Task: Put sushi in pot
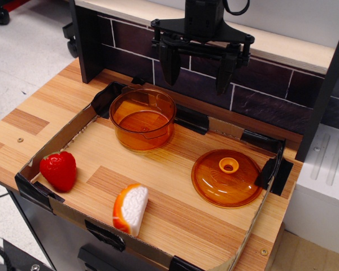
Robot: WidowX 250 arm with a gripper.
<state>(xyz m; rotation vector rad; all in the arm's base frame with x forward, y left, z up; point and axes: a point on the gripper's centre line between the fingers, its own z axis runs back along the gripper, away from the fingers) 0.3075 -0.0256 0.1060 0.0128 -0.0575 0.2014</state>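
My gripper grabs the sushi by its orange part and white bumpy side next, so that the sushi [131, 208] then goes in the pot [142, 119].
The sushi [131, 208] is a white bumpy wedge with an orange strip on its left side; it lies near the front edge of the wooden tray. The pot [142, 119] is round, translucent orange, upright and empty at the back left of the tray. My gripper [198, 76] hangs high at the back, above and to the right of the pot, with its two black fingers wide apart and nothing between them. It is far from the sushi.
A red strawberry [59, 170] lies at the tray's front left. A flat orange lid with a knob [228, 176] lies at the right. A low cardboard wall [51, 148] rims the tray. A dark brick-pattern backboard [271, 93] stands behind.
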